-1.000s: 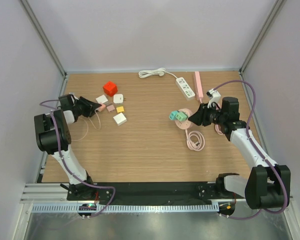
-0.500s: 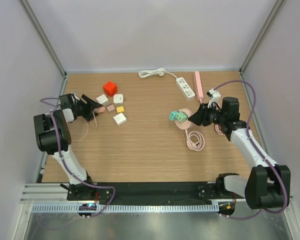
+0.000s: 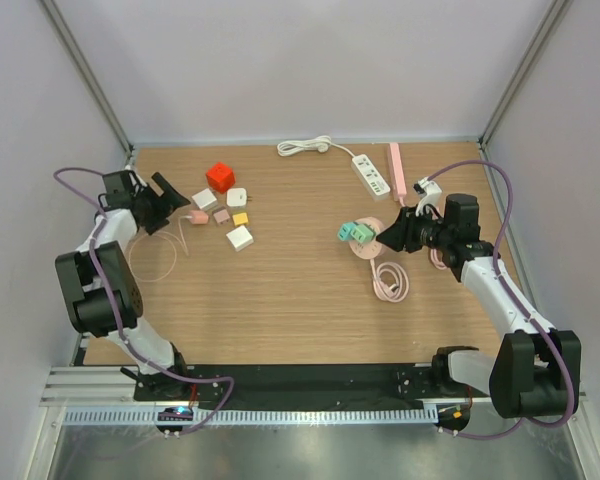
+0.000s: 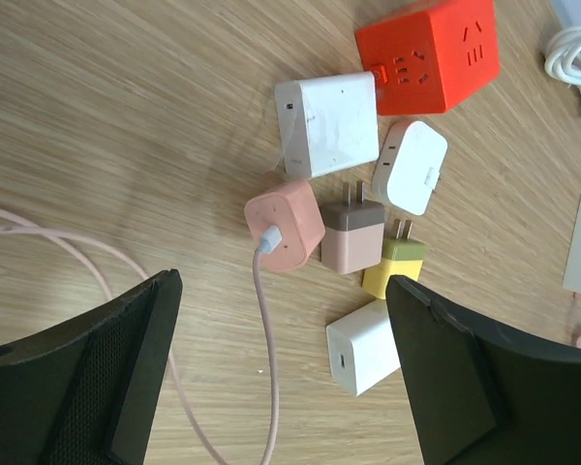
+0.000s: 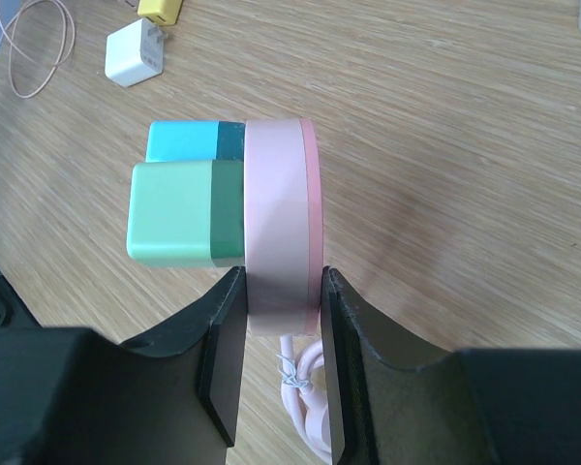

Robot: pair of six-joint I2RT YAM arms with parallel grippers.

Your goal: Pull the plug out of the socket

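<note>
The blue plug has its body (image 3: 346, 231) sticking out of the socket's side, so my left gripper needs to grab it there next and can then pull it off.
My right gripper (image 3: 391, 237) is shut on the rim of a round pink socket (image 5: 281, 213), holding it on edge just above the table. A green plug (image 5: 174, 215) and a blue plug (image 5: 184, 141) stick out of its left face, both seated. My left gripper (image 4: 281, 387) hovers open at the far left (image 3: 165, 203), with nothing between its fingers (image 4: 126, 368). Below it a pink plug (image 4: 284, 223) with a thin pink cable (image 4: 267, 349) lies loose on the table.
Beside the pink plug lie loose adapters: brown (image 4: 351, 237), yellow (image 4: 394, 268), three white ones (image 4: 327, 121), and a red cube socket (image 3: 219, 177). A white power strip (image 3: 371, 174) and pink strip (image 3: 397, 170) lie at the back. A coiled pink cord (image 3: 390, 280) trails from the socket.
My left gripper has opened, let go of the pink plug by the adapters, and drawn back toward the far left. The right arm and socket have not moved.
</note>
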